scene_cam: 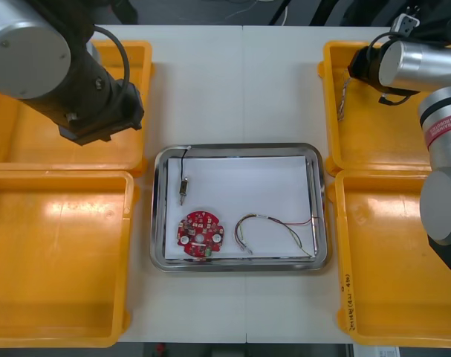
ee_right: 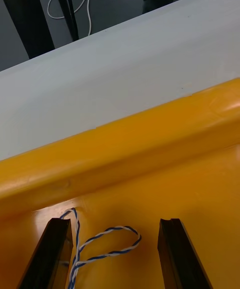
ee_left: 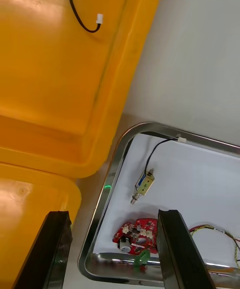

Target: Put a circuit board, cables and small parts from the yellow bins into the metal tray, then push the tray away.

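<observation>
My right gripper will next pick up the twisted cable by the gathered parts of the cable where the loops meet (ee_right: 77,262), because the cable spreads out in slack loops.
The metal tray (scene_cam: 320,216), white inside, holds a round red circuit board (scene_cam: 200,235), a red and yellow cable (scene_cam: 278,225) and a small metal part (scene_cam: 183,187) on a thin black lead. My right gripper (ee_right: 116,224) is open, low inside the far right yellow bin (scene_cam: 359,149). A twisted blue and white cable (ee_right: 105,246) lies looped between its fingers, closer to one of them. My left gripper (ee_left: 112,214) is open and holds nothing, above the gap between the far left yellow bin (ee_left: 60,94) and the tray rim (ee_left: 107,194).
A black cable (ee_left: 80,11) with a white plug lies in the far left bin. The near left bin (scene_cam: 54,253) and near right bin (scene_cam: 396,260) flank the tray. The left arm (scene_cam: 84,89) hangs over the far left bin.
</observation>
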Available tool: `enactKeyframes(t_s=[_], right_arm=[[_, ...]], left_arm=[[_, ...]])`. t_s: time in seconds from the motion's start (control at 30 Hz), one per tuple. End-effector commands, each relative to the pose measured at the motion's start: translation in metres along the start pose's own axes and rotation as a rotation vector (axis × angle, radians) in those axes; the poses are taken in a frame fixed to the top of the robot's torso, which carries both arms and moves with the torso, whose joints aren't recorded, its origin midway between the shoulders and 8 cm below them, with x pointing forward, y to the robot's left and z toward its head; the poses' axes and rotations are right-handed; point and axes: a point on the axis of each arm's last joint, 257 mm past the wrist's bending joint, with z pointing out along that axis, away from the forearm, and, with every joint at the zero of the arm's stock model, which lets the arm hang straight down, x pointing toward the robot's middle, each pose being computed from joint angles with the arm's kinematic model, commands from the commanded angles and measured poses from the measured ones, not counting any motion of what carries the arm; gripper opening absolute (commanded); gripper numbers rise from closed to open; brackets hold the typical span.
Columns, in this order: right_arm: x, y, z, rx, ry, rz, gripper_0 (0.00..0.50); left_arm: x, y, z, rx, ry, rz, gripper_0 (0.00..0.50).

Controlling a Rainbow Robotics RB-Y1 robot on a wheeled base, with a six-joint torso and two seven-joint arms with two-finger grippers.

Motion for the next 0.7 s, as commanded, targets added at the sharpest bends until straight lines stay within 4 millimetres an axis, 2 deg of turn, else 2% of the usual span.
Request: enactKeyframes(t_s=[0.03, 0.23, 0.43, 0.47, 0.5, 0.53, 0.6, 0.63, 0.7], right_arm=[[0.003, 0.016, 0.001, -0.03, -0.015, 0.011, 0.5], [0.01, 0.024, 0.003, -0.045, -0.025, 0.011, 0.5], [0.015, 0.023, 0.004, -0.042, -0.019, -0.001, 0.5], [0.015, 0.023, 0.004, -0.042, -0.019, -0.003, 0.463], [0.016, 0.02, 0.005, -0.039, -0.018, -0.003, 0.356], [0.018, 0.021, 0.005, -0.039, -0.016, -0.002, 0.287], [0.02, 0.019, 0.006, -0.037, -0.014, -0.002, 0.05], [0.018, 0.02, 0.005, -0.038, -0.016, -0.002, 0.016], [0.019, 0.018, 0.006, -0.036, -0.015, -0.004, 0.0]], left_arm=[[-0.044, 0.002, -0.027, 0.008, -0.068, -0.038, 0.5], [-0.066, 0.004, -0.024, 0.0, -0.063, -0.077, 0.5], [-0.088, 0.005, -0.019, 0.004, -0.077, -0.116, 0.5], [-0.093, 0.007, -0.017, 0.004, -0.079, -0.127, 0.5], [-0.096, 0.008, -0.015, 0.003, -0.082, -0.132, 0.5], [-0.099, 0.009, -0.014, 0.003, -0.084, -0.137, 0.5], [-0.106, 0.013, -0.01, 0.002, -0.092, -0.15, 0.5], [-0.108, 0.013, -0.008, 0.003, -0.094, -0.154, 0.5], [-0.114, 0.016, -0.004, 0.006, -0.093, -0.166, 0.5]])
